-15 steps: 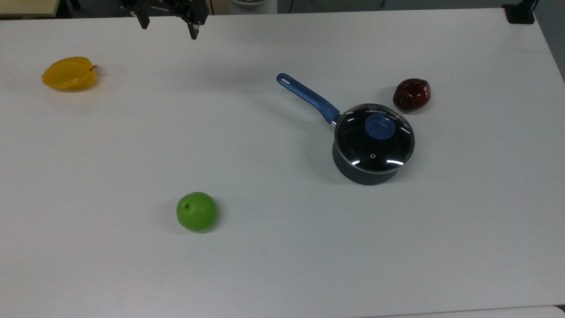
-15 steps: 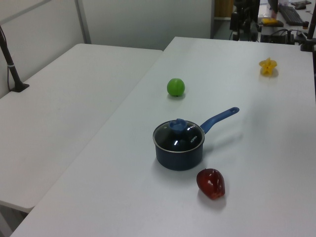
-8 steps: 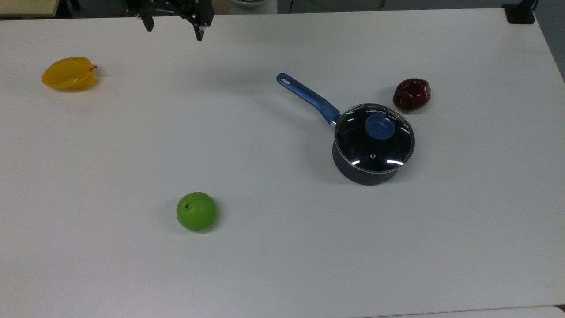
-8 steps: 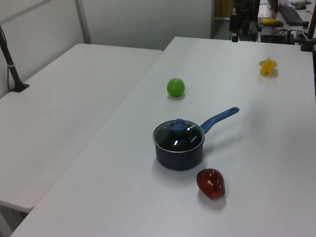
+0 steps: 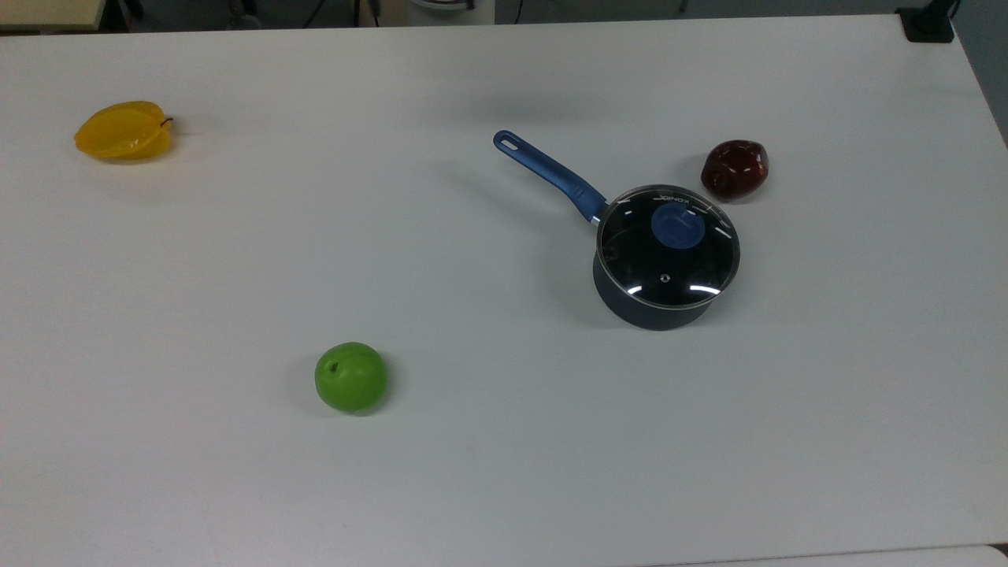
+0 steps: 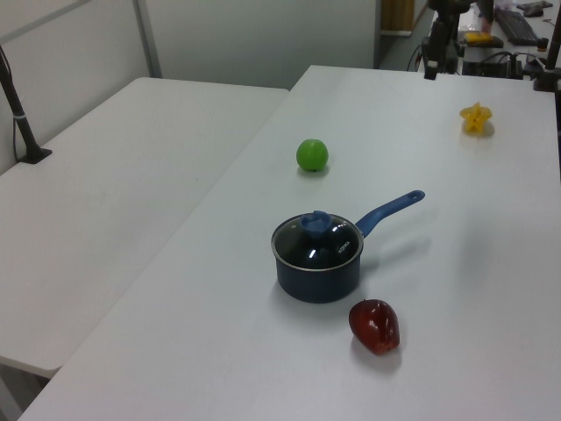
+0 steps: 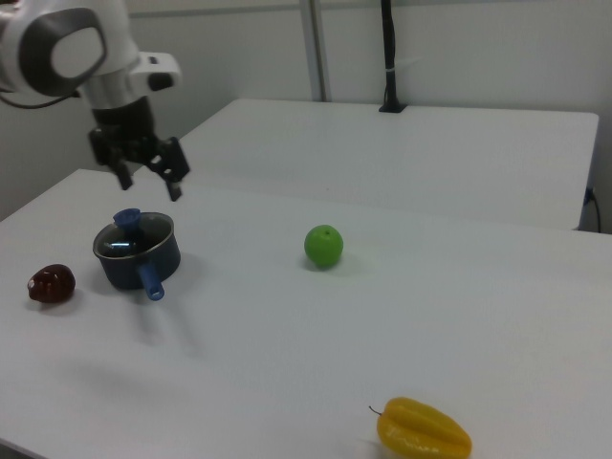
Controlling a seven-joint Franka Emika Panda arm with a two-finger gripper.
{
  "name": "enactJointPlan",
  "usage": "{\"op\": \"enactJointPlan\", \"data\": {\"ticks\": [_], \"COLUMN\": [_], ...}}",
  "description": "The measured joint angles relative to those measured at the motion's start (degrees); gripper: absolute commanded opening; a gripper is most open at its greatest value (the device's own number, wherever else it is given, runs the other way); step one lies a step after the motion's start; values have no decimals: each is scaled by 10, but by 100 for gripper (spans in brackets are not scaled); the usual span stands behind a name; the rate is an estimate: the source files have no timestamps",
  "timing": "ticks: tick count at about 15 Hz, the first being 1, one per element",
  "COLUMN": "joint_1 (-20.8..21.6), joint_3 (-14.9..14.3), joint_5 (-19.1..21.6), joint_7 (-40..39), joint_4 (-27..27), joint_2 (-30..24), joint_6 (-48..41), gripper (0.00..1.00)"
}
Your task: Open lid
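Next, my gripper grabs the glass lid by the narrow blue knob on top, since the lid spreads wide and lies flush on the saucepan.
The lid, clear glass with a metal rim and a blue knob, sits shut on the dark saucepan. The pan's blue handle points to the top view's upper left. The left view has the lid at mid-table, and the right view has the lid at its left. My gripper hangs open in the air with nothing between its fingers. In the right view it appears just above the pan, apart from the knob. Its dark body stands over the table's far end in the left view.
A dark red fruit lies close to the pan, on the top view's right. A green apple sits toward the front left and a yellow starfruit at the far left. A second white table adjoins in the left view.
The gripper has left the top view past its upper edge. In the left view it has shifted a little to the right. Lid, pan and fruits have not moved.
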Motion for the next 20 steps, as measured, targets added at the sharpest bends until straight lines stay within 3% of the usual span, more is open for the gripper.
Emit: {"op": "enactJointPlan", "data": {"ticks": [5, 8, 16, 20], "joint_1": [52, 73, 120, 145], "joint_3": [1, 1, 16, 17], "joint_5": [9, 18, 31, 31], "joint_7": [-47, -47, -47, -47], "joint_4": [-101, -157, -231, -237], "joint_2": [-88, -112, -102, -71], "joint_6": [65, 139, 317, 384], "gripper": [100, 100, 100, 97]}}
